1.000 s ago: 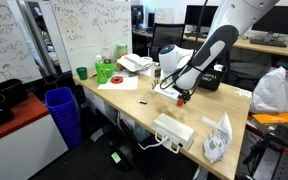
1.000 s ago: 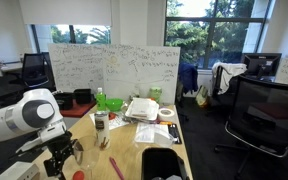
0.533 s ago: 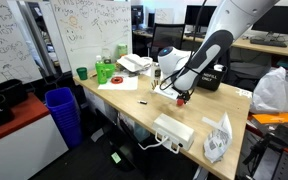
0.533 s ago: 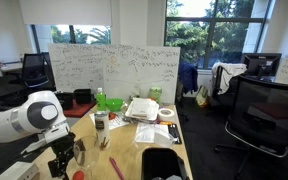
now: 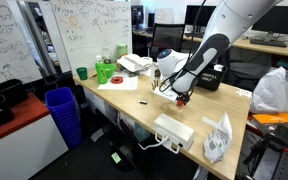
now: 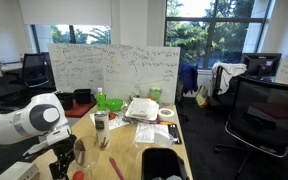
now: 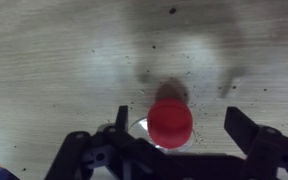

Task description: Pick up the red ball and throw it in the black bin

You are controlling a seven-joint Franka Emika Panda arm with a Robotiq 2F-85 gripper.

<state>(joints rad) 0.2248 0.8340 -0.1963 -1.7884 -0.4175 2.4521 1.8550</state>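
I should close my gripper on the red ball (image 5: 182, 102) (image 7: 170, 122) now. The ball is between my open fingers, which reach past its middle and are level with its sides.
The red ball (image 7: 170, 122) lies on the wooden tabletop, between the two fingers of my gripper (image 7: 182, 126) in the wrist view. The fingers are open and stand apart from the ball on both sides. In both exterior views the gripper (image 5: 180, 95) (image 6: 60, 166) hangs low over the ball (image 5: 182, 102) (image 6: 79, 175), close to the table. The black bin (image 5: 212, 77) with white lettering stands on the table behind the arm, and it also shows at the bottom edge of an exterior view (image 6: 162, 163).
A white power strip (image 5: 172, 128) and crumpled plastic (image 5: 217, 138) lie near the table's front edge. A green cup (image 5: 81, 72), bottles and papers (image 5: 134, 63) sit at the far end. A tall blue ribbed bin (image 5: 62, 112) stands on the floor beside the table.
The gripper has sunk a little lower over the red ball. The ball has not moved and the fingers stay open.
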